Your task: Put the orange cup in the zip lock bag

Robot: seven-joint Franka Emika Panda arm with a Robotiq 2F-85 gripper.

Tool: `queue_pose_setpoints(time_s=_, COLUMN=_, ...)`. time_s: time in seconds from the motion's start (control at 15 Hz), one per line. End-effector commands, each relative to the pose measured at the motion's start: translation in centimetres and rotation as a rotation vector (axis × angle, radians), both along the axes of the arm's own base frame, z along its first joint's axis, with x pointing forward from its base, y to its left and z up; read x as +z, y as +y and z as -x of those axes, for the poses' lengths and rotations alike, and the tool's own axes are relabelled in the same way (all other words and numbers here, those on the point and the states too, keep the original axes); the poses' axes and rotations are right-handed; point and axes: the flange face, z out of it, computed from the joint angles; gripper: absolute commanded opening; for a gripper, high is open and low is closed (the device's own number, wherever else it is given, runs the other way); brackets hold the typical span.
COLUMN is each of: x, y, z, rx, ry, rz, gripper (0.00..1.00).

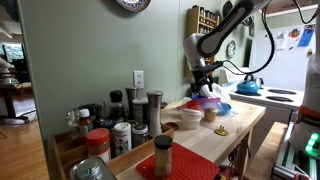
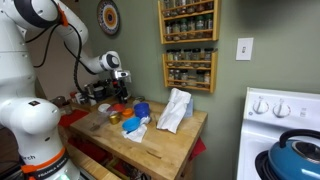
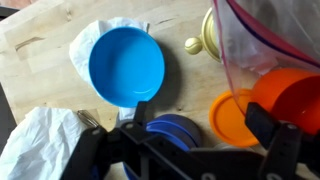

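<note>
Next, my gripper grabs the zip lock bag's (image 3: 268, 35) purple zip edge and lifts the bag's opening so that the orange cup settles inside the bag.
In the wrist view the orange cup (image 3: 291, 95) lies at the right edge, under the clear zip lock bag (image 3: 268, 35), whose purple zip strip crosses above it. I cannot tell how far the cup is inside the bag. My gripper (image 3: 203, 125) is open and holds nothing. Its right finger is next to the cup, and its left finger is near the blue bowl (image 3: 125, 62). In both exterior views the gripper (image 1: 204, 80) (image 2: 120, 88) hangs low over the far end of the wooden table. The cup and bag can be seen below the gripper in the first exterior view.
An orange lid (image 3: 232, 115) and a dark blue cup (image 3: 176, 130) lie between my fingers. White crumpled paper (image 3: 40, 140) and a gold knob (image 3: 205, 40) lie nearby. Spice jars (image 1: 120, 125) crowd one end of the table (image 1: 235, 125). A beige cup (image 1: 210, 113) and a stove kettle (image 2: 298, 155) stand close by.
</note>
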Motion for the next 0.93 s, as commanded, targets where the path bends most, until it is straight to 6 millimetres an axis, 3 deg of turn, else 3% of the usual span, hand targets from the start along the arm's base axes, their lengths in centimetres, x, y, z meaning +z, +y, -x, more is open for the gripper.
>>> queue_pose_setpoints(time_s=0.0, x=-0.7, y=-0.7, z=0.7, rx=0.064, ry=0.057, rz=0.007, gripper=1.00)
queue_pose_setpoints(time_s=0.13, x=-1.3, y=-0.4, z=0.9, rx=0.098, ry=0.081, rz=-0.001, gripper=0.84)
queue_pose_setpoints(time_s=0.2, x=-1.7, y=-0.3, z=1.0, rx=0.114, ry=0.095, rz=-0.003, gripper=0.70)
queue_pose_setpoints(time_s=0.27, x=-2.0, y=-0.3, z=1.0, rx=0.129, ry=0.106, rz=-0.008, gripper=0.67)
queue_pose_setpoints(time_s=0.4, x=-2.5, y=-0.3, z=1.0, rx=0.149, ry=0.124, rz=-0.012, gripper=0.52)
queue_pose_setpoints(time_s=0.53, x=-2.6, y=-0.4, z=1.0, rx=0.158, ry=0.134, rz=-0.020, gripper=0.87)
queue_pose_setpoints(time_s=0.6, x=-2.7, y=-0.4, z=1.0, rx=0.166, ry=0.142, rz=-0.024, gripper=0.88)
queue_pose_setpoints(time_s=0.67, x=-2.9, y=-0.3, z=1.1, rx=0.179, ry=0.153, rz=-0.031, gripper=0.79)
queue_pose_setpoints(time_s=0.73, x=-3.0, y=-0.2, z=1.1, rx=0.189, ry=0.159, rz=-0.036, gripper=0.57)
queue_pose_setpoints(time_s=0.87, x=-3.3, y=-0.1, z=1.1, rx=0.213, ry=0.174, rz=-0.050, gripper=0.53)
